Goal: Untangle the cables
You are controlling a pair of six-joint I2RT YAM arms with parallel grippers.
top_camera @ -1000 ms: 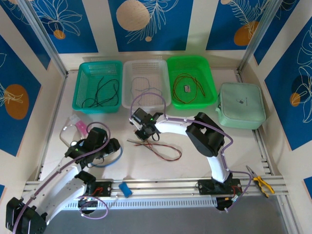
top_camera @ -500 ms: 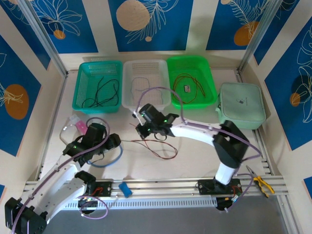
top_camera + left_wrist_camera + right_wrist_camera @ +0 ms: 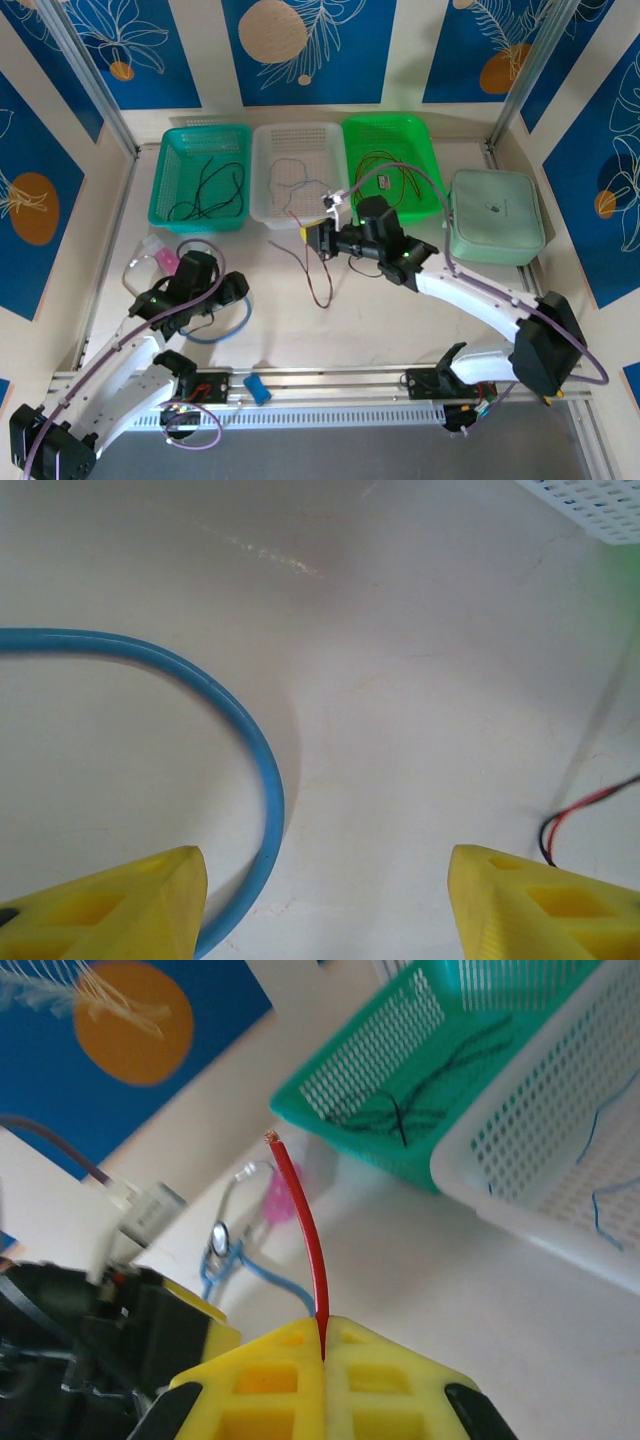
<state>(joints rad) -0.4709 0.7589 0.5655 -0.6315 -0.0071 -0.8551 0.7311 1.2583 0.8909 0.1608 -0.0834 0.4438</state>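
The red cable is left to my right gripper. My left gripper will next grab only the black piece of cable near its end [image 3: 273, 244] [image 3: 546, 842] to untangle the cables.
My right gripper [image 3: 311, 236] is shut on a thin red cable [image 3: 303, 1225], raised just in front of the white basket [image 3: 262, 170]. The cable's bare tip sticks up past the closed pads, and the rest, red with a black strand, hangs down to the table [image 3: 321, 290]. My left gripper [image 3: 236, 291] is low over the table at the left, open with nothing between its yellow fingers [image 3: 100, 905]. A red and black cable end [image 3: 585, 813] lies to its right. More cables lie in the baskets: black in the teal one [image 3: 205, 190], pale grey-blue in the white one, brown-orange in the green one [image 3: 385, 185].
A thick light-blue hose loop [image 3: 262, 770] curves just inside my left finger; it leads to a metal disc [image 3: 218, 1238] and a pink piece [image 3: 165, 260]. A pale green pouch [image 3: 494, 216] lies at the right. A small blue object [image 3: 258, 388] sits on the front rail.
My right arm has swung up and right from the table's middle toward the baskets, closing fully on the red cable and lifting it. The left arm has hardly moved.
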